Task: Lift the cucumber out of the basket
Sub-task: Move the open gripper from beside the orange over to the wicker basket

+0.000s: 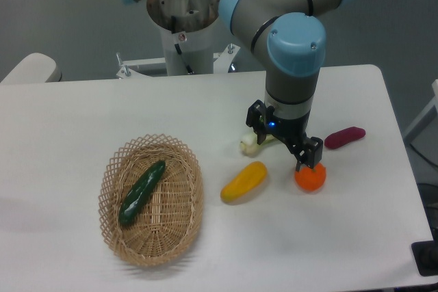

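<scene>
The dark green cucumber will be grabbed next by its middle (142, 193) with my gripper. My gripper will then pick it out of the wicker basket (186, 218).
The dark green cucumber (142, 192) lies slantwise inside the oval wicker basket (186, 218) at the front left of the table. Nothing covers it. My gripper (282, 143) hangs well to the right of the basket, over the middle right of the table. It points down, stands open, and holds nothing. One of its black fingers (306, 158) ends just above an orange fruit (311, 178). The other finger is near the white stem of a bok choy (250, 144), most of which is hidden behind the gripper.
A yellow oblong vegetable (243, 181) lies between the basket and the gripper. A purple vegetable (344, 137) rests to the gripper's right. The robot's base (185, 32) stands at the table's far edge.
</scene>
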`<state>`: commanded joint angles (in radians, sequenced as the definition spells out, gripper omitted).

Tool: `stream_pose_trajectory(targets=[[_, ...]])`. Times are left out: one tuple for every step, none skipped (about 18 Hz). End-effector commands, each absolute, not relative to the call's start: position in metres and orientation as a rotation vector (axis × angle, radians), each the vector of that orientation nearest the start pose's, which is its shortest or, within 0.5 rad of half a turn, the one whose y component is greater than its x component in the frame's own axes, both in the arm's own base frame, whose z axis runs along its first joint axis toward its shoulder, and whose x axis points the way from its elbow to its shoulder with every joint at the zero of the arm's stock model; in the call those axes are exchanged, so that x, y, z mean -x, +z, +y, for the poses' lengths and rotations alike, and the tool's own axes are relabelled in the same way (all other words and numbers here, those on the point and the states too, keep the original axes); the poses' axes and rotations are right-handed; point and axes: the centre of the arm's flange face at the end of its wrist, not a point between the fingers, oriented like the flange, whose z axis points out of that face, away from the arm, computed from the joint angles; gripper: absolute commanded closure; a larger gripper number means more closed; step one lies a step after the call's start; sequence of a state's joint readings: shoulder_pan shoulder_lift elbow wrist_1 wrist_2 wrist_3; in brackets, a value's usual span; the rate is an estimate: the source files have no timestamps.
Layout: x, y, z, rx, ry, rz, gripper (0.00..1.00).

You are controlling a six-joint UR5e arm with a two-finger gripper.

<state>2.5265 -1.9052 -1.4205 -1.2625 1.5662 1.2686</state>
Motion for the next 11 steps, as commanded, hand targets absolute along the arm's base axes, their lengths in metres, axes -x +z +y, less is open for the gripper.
stream_pose_trajectory(targets=[[0.442, 0.404, 0.476, 3.041, 0.166, 0.480, 0.00], [0.442, 0.402, 0.477, 3.044, 0.161, 0.481, 0.00], [0.440, 0.401, 0.478, 3.047, 0.156, 0.467, 0.00], [0.438, 0.399, 0.480, 3.049, 0.150, 0.467, 0.00], [0.435, 0.396, 0.480, 3.053, 0.141, 0.460, 0.00], [0.428, 0.391, 0.483, 3.058, 0.126, 0.442, 0.00], [0.420, 0.389, 0.490, 3.060, 0.122, 0.423, 0.00], [0.412, 0.389, 0.496, 3.064, 0.120, 0.397, 0.00], [0.403, 0.389, 0.502, 3.066, 0.117, 0.364, 0.00], [0.391, 0.391, 0.510, 3.066, 0.116, 0.329, 0.00], [0.376, 0.389, 0.520, 3.070, 0.107, 0.291, 0.00]])
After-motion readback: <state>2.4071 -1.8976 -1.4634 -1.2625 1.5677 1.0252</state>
